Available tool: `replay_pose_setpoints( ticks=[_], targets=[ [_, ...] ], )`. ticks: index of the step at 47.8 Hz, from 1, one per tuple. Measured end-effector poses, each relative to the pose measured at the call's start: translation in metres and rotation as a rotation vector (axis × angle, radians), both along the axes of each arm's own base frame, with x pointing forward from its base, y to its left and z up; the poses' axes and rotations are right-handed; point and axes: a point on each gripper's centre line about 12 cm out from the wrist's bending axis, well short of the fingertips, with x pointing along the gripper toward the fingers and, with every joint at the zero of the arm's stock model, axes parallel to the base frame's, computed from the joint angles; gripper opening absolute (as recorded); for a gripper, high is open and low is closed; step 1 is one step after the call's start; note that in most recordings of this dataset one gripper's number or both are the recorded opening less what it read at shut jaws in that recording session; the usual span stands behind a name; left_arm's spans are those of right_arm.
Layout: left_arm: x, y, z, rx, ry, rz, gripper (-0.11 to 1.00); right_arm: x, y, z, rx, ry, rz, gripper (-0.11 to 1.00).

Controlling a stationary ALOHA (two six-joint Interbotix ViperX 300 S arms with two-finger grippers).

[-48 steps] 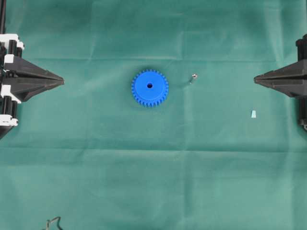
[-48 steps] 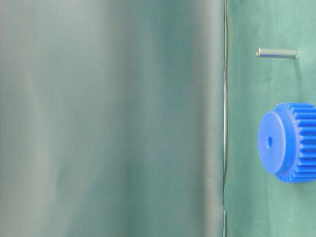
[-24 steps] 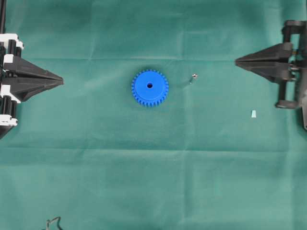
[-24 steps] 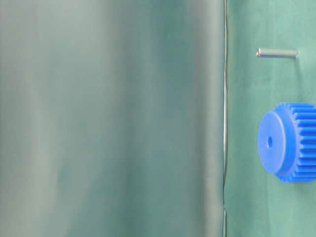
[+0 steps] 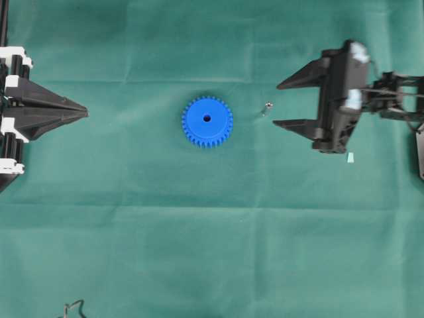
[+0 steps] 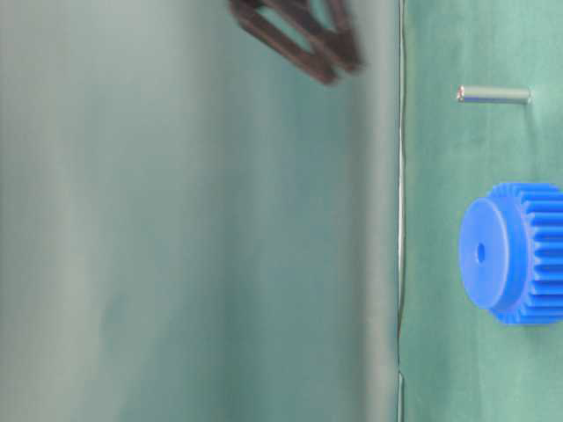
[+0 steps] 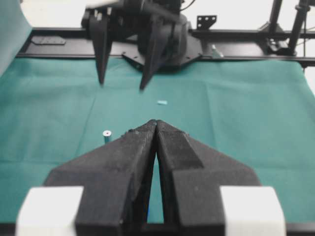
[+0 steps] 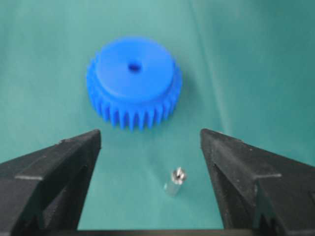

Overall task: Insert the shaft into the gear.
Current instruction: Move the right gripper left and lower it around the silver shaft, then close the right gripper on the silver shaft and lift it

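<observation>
The shaft's lower end needs to stay free to go into the gear's centre hole (image 5: 207, 118). My right gripper should grab the shaft by its upper end (image 5: 269, 105) next.
The bright blue gear (image 5: 207, 121) lies flat on the green cloth, centre hole facing up. The small silvery shaft (image 5: 267, 106) stands upright on the cloth just right of it. My right gripper (image 5: 277, 105) is open wide, its two fingertips just right of the shaft. In the right wrist view the shaft (image 8: 175, 181) stands between the spread fingers of the gripper (image 8: 150, 135), touching neither, with the gear (image 8: 133, 81) beyond. At the far left my left gripper (image 5: 86, 113) is shut and empty. Its closed tips (image 7: 156, 122) point toward the shaft (image 7: 107, 135).
A small pale blue scrap (image 5: 350, 157) lies on the cloth beside the right gripper's body. A dark cable end (image 5: 74, 308) pokes in at the front left corner. In the table-level view the shaft (image 6: 493, 94) and the gear (image 6: 510, 253) stand apart.
My right gripper has swung in from the right edge toward the shaft and opened wide from shut. The left gripper, gear and shaft have not moved.
</observation>
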Motion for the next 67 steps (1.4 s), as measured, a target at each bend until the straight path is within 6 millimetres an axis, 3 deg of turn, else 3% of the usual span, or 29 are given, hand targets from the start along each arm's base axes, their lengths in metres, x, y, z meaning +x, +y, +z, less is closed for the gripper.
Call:
replay_pose_setpoints(
  ticks=[10,30,37,43,49,53,67],
  targets=[
    [0.001,0.0,-0.001,-0.002,0.008,0.0,0.0,0.011,-0.008,-0.035,0.034,0.082,-0.039,0.84],
    [0.001,0.0,-0.001,-0.003,0.009,0.0,0.0,0.013,-0.018,-0.067,0.06,0.138,-0.091,0.83],
    [0.001,0.0,-0.001,-0.002,0.008,0.0,0.0,0.014,-0.019,-0.067,0.059,0.126,-0.097,0.8],
    [0.001,0.0,-0.001,-0.002,0.009,0.0,0.0,0.014,-0.019,-0.067,0.056,0.12,-0.098,0.66],
    [0.001,0.0,-0.001,-0.003,0.009,0.0,0.0,0.014,-0.019,-0.067,0.055,0.122,-0.097,0.32],
    [0.001,0.0,-0.001,-0.003,0.009,0.0,0.0,0.014,-0.019,-0.067,0.053,0.125,-0.095,0.17],
    [0.001,0.0,-0.001,-0.002,0.009,0.0,0.0,0.015,-0.019,-0.065,0.05,0.128,-0.091,0.17]
  ],
)
